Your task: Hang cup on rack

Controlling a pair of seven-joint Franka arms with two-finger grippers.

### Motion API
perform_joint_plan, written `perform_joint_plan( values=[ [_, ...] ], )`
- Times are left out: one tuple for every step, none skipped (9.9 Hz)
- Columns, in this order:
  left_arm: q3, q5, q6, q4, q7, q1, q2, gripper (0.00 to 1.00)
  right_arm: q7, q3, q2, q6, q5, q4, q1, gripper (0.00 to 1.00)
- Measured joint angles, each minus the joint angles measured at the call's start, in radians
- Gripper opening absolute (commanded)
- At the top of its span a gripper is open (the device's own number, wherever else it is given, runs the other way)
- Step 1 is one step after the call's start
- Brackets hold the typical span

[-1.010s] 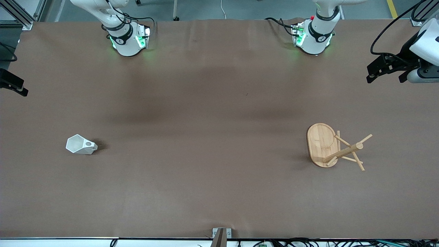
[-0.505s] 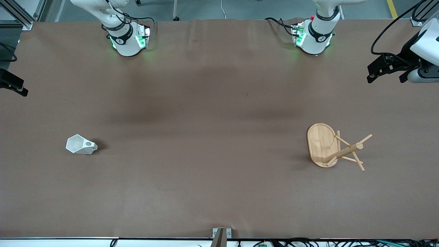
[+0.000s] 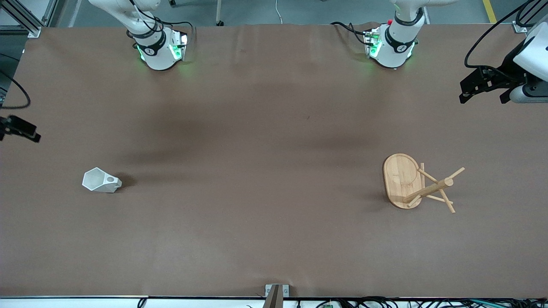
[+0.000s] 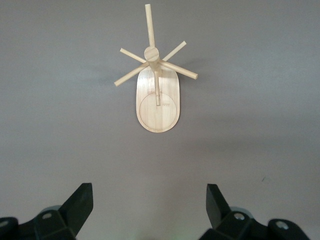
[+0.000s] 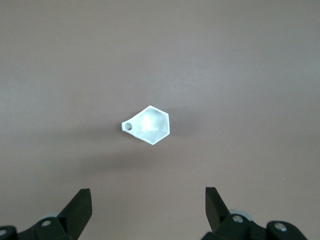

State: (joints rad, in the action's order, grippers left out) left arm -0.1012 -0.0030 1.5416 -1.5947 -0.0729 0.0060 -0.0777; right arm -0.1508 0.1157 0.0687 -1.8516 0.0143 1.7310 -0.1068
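The right gripper grabs the white cup by its rim [image 3: 86, 179] next, which leaves the cup's handle with the round hole [image 3: 117, 184] free to hang on the rack.
The white faceted cup [image 3: 101, 180] stands on the brown table toward the right arm's end, its open rim up and its small handle with a round hole pointing toward the table's middle. It also shows in the right wrist view [image 5: 149, 125]. The bamboo rack [image 3: 417, 185] stands on its oval base toward the left arm's end, and shows in the left wrist view [image 4: 156, 95]. My right gripper [image 5: 148, 200] is open and empty, in the air at the table's end [image 3: 21, 130], apart from the cup. My left gripper [image 4: 150, 200] is open and empty, in the air at the other end [image 3: 469, 87], apart from the rack.
The two arm bases [image 3: 158, 49] [image 3: 391, 47] stand along the table edge farthest from the front camera. A small metal bracket [image 3: 276, 293] sits at the edge nearest that camera. Brown table surface [image 3: 265, 171] lies between cup and rack.
My right gripper has moved closer to the cup at its end of the table. The left gripper, the cup and the rack have stayed where they were.
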Motion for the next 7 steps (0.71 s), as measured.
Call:
perform_joint_plan(
  values=[
    [0.0, 0.0, 0.0, 0.0, 0.0, 0.0, 0.0, 1.0, 0.0, 0.0, 0.007, -0.078, 0.0, 0.067, -0.005, 1.0],
    [0.0, 0.0, 0.0, 0.0, 0.0, 0.0, 0.0, 1.0, 0.0, 0.0, 0.02, -0.142, 0.0, 0.122, -0.009, 1.0],
    [0.0, 0.0, 0.0, 0.001, 0.0, 0.0, 0.0, 1.0, 0.0, 0.0, 0.044, -0.197, 0.0, 0.162, -0.012, 1.0],
    [0.0, 0.0, 0.0, 0.001, 0.0, 0.001, 0.0, 1.0, 0.0, 0.0, 0.078, -0.246, 0.0, 0.188, -0.014, 1.0],
    [0.001, 0.0, 0.0, 0.001, 0.0, 0.001, 0.0, 1.0, 0.0, 0.0, 0.118, -0.286, 0.0, 0.201, -0.015, 1.0],
    [0.001, 0.0, 0.0, 0.001, 0.0, 0.001, 0.0, 1.0, 0.0, 0.0, 0.159, -0.318, 0.0, 0.203, -0.016, 1.0],
    [0.001, 0.0, 0.0, 0.001, 0.0, 0.001, 0.0, 1.0, -0.004, 0.0, 0.198, -0.348, 0.0, 0.203, -0.019, 0.99]
  ],
)
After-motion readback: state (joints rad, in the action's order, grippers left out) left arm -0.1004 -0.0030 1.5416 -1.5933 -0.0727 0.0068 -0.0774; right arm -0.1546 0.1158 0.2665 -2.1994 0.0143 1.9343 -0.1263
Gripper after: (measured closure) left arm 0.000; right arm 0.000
